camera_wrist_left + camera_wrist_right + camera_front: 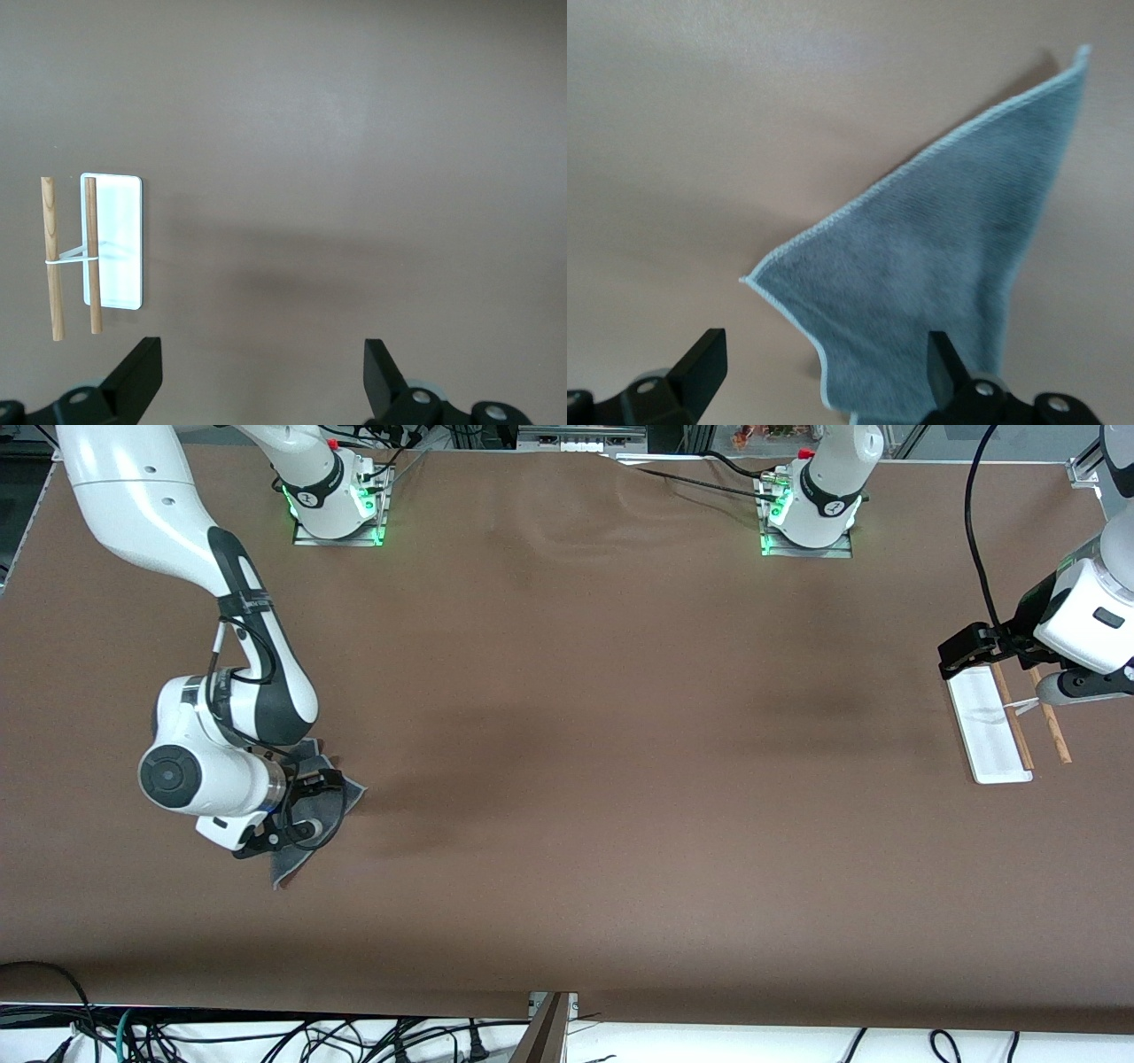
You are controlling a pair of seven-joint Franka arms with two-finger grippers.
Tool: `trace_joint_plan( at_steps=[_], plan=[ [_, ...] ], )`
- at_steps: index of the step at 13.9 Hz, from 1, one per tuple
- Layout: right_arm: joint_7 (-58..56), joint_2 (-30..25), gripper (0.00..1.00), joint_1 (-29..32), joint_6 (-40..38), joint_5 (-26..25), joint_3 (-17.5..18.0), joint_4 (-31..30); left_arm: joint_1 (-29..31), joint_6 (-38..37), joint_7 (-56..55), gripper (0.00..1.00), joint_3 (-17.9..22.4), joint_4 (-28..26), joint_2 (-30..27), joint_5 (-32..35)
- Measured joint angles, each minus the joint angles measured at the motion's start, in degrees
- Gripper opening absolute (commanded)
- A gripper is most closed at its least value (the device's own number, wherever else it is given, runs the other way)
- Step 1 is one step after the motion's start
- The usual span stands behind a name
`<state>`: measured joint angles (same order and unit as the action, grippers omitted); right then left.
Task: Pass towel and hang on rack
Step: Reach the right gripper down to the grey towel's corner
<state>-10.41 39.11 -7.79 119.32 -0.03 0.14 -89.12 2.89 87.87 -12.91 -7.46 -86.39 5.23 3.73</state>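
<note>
I need to pick up the towel by its stitched edge (825,381) with my right gripper next, so that I can pass the towel and hang it.
The towel (335,808) lies on the brown table near the right arm's end, dark grey side up with its lighter stitched edge showing; no pink shows. My right gripper (310,808) is low over it and open. In the right wrist view the towel (939,266) spreads out from the gripper (824,363), with one finger over the cloth and the other over bare table. The rack (992,731) lies at the left arm's end, with its white base and two wooden rods (1054,731). My left gripper (961,657) is open and empty above the rack's end. The rack also shows in the left wrist view (115,239), beside the left gripper (261,376).
The brown table cover (602,762) stretches between the towel and the rack. The two arm bases stand along the edge farthest from the front camera. Cables hang below the table edge nearest to the front camera.
</note>
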Motion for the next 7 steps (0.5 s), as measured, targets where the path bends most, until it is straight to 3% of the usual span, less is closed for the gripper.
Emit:
trace_joint_plan(
  at_steps=[6,7],
  plan=[
    [-0.22,1.17,0.98,-0.77,7.72,-0.02,0.01,-5.15,0.00,0.00,0.00,1.00,0.00,0.00,0.00,0.00],
    [-0.26,1.21,0.79,-0.76,9.16,-0.02,0.00,-6.13,0.01,0.00,0.00,1.00,0.00,0.00,0.00,0.00]
  ],
)
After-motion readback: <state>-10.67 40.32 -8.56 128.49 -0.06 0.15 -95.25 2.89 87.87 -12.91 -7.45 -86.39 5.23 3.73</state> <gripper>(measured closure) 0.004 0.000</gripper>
